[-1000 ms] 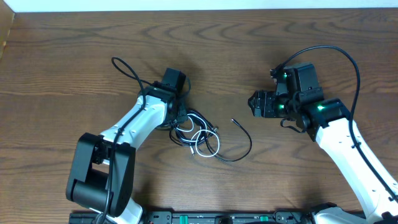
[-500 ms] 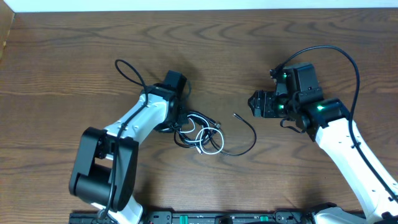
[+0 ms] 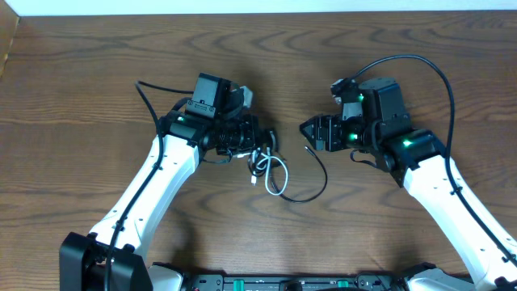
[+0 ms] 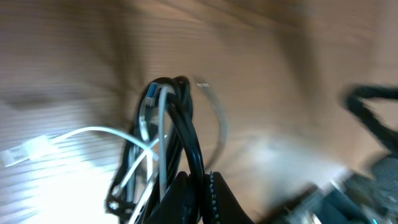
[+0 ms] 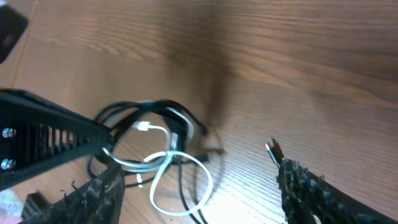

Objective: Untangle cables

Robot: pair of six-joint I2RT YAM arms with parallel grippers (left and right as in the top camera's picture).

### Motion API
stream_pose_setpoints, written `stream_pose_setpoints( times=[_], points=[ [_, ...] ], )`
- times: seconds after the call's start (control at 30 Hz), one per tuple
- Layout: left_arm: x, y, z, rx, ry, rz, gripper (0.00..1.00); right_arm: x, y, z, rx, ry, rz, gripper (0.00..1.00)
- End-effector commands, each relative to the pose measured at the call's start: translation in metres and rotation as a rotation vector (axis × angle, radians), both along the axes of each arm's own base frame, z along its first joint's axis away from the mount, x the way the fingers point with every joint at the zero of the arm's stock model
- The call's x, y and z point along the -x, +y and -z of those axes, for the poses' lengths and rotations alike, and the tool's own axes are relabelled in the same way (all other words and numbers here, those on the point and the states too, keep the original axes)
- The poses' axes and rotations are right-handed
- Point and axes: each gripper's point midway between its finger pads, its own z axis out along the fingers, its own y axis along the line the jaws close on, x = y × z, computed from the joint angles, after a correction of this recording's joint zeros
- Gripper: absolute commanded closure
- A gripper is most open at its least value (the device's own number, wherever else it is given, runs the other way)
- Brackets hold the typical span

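Note:
My left gripper holds the looped bundle (image 3: 266, 162) (image 4: 166, 118), which hangs from my fingers above the tabletop. I should raise the cables next and bring them over to my open right gripper, keeping my left gripper shut on them.
The cables hang looped together from my left gripper above mid-table: a white cable (image 3: 280, 173) in a loop and a black cable (image 3: 321, 179) curving right to a free plug end (image 3: 307, 149). My left gripper (image 3: 262, 145) is shut on the black cable at the bundle's left side. In the left wrist view the black cable (image 4: 186, 124) runs up from between the closed fingers (image 4: 217, 199), and the white cable (image 4: 81, 132) trails left. My right gripper (image 3: 309, 133) stands open just right of the bundle. Its view shows the white loop (image 5: 152, 191) between its spread fingers (image 5: 311, 193) and the black plug (image 5: 272, 149) near the right one.
Thick black arm wires (image 3: 440, 77) (image 3: 149, 101) arch over the right arm and behind the left arm. The wooden table (image 3: 81, 48) spreads all round. A dark rail (image 3: 283, 283) runs along the front edge.
My left gripper closed on the black cable and swung up and right, dragging the bundle with it. My right gripper moved left toward the cables, still open.

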Motion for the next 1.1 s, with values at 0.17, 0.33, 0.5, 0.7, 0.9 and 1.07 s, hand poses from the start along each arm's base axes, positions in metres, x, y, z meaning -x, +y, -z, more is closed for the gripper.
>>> stream_pose_setpoints(
  times=[0.17, 0.33, 0.5, 0.7, 0.9, 1.07],
  points=[
    [0.005, -0.029, -0.075, 0.433, -0.085, 0.215, 0.92, 0.012, 0.017, -0.004, -0.004, -0.067, -0.178, 0.23],
    [0.001, -0.022, -0.092, 0.538, -0.042, 0.190, 0.93, 0.014, 0.020, -0.007, 0.014, -0.133, -0.263, 0.21],
    [0.004, -0.022, -0.097, 0.576, 0.019, 0.173, 0.93, 0.006, 0.023, -0.011, 0.021, -0.197, -0.286, 0.20],
    [0.004, -0.023, -0.097, 0.590, 0.093, 0.124, 0.92, -0.007, 0.033, 0.008, 0.012, -0.168, -0.279, 0.20],
    [0.002, -0.026, -0.110, 0.641, 0.093, 0.143, 0.93, -0.026, 0.036, 0.051, -0.028, 0.035, -0.078, 0.17],
    [-0.008, -0.028, -0.123, 0.671, 0.054, 0.135, 0.92, -0.039, 0.030, 0.084, -0.053, 0.189, 0.116, 0.23]
  ],
)
